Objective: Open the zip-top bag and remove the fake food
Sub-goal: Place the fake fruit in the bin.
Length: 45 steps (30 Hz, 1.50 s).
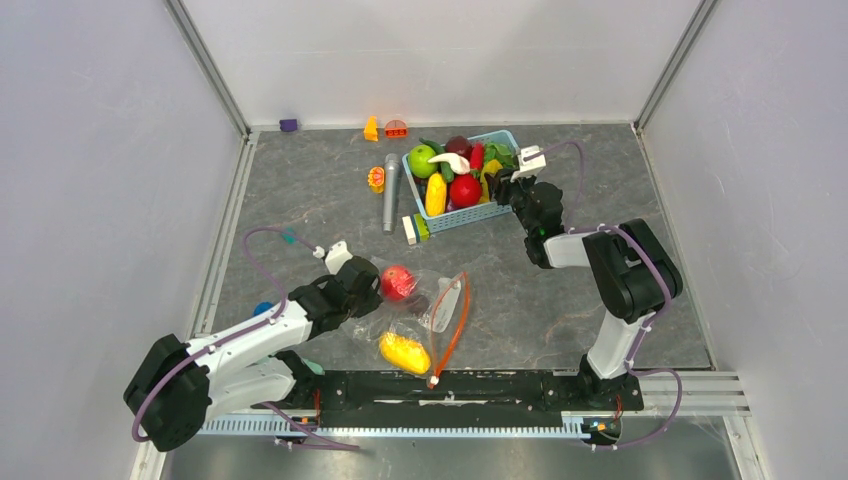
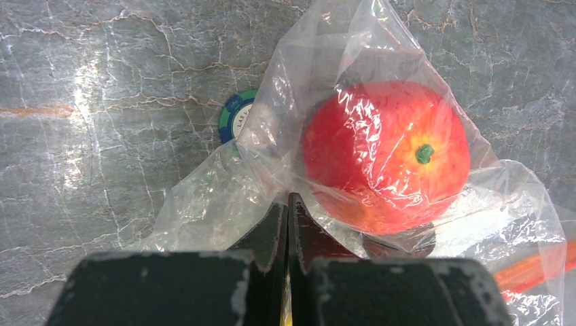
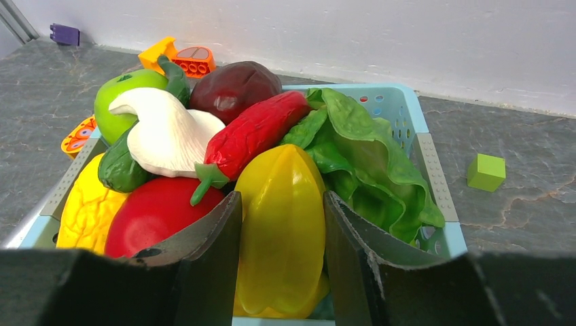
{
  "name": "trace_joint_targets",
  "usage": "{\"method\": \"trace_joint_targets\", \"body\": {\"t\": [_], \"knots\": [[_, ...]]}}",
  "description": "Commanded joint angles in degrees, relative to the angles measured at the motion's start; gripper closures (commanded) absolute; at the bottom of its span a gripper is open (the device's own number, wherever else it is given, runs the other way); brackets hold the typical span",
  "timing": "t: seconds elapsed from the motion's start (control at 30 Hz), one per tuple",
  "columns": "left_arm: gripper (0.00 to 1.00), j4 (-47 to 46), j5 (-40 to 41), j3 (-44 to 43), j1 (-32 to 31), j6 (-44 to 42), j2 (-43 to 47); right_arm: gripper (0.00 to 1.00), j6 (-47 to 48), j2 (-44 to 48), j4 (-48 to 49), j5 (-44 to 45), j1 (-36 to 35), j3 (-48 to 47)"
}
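The yellow star-fruit piece is inside the rim of the basket (image 1: 455, 218), between red fruit and lettuce, and would stay there, so it is time for my right gripper to open now.
The clear zip-top bag (image 1: 425, 318) lies at the front centre, its orange-red zip strip (image 1: 455, 325) along the right edge. A red round fruit (image 1: 397, 282) and a yellow mango-like piece (image 1: 405, 352) sit inside it. My left gripper (image 1: 362, 285) is shut, pinching the bag film (image 2: 224, 204) just left of the red fruit (image 2: 380, 153); the jaws meet at the film (image 2: 289, 200). My right gripper (image 1: 503, 183) is at the right end of the light-blue basket (image 1: 455, 218). Its fingers close around a yellow star-fruit piece (image 3: 282, 231) resting among the basket's food.
The basket (image 3: 401, 102) holds a green apple, lettuce, a white piece, a red chilli, a maroon fruit and red and yellow pieces. A grey cylinder (image 1: 390, 190) and a small block (image 1: 412, 230) lie left of it. A green chip (image 2: 234, 112) lies under the bag. A green cube (image 3: 486, 172) sits right of the basket.
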State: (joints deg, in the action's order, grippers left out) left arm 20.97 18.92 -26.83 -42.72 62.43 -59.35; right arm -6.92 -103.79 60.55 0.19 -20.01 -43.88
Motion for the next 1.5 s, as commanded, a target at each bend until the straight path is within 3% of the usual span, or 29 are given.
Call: {"method": "trace_joint_targets", "body": {"t": [0.0, 0.83, 0.9, 1.03, 1.47], "knots": [[0.98, -1.2, -0.1, -0.2, 0.3, -0.1, -0.2, 0.81, 2.5, 1.6, -1.4, 0.0, -0.4, 1.0], [0.98, -1.4, -0.6, -0.5, 0.4, -0.1, 0.3, 0.38, 2.8, 5.1, -5.4, -1.9, -0.4, -1.0], [0.98, -1.4, -0.6, -0.5, 0.4, -0.1, 0.3, 0.26, 2.8, 5.3, -6.0, -1.9, -0.4, -1.4], [0.98, -1.3, -0.5, -0.5, 0.4, -0.1, 0.6, 0.13, 2.7, 5.9, -6.5, -2.3, -0.4, -1.8], [0.98, -1.5, -0.6, -0.6, 0.4, -0.1, 0.5, 0.03, 2.1, 9.9, -7.7, -3.3, -0.4, -2.8]]}}
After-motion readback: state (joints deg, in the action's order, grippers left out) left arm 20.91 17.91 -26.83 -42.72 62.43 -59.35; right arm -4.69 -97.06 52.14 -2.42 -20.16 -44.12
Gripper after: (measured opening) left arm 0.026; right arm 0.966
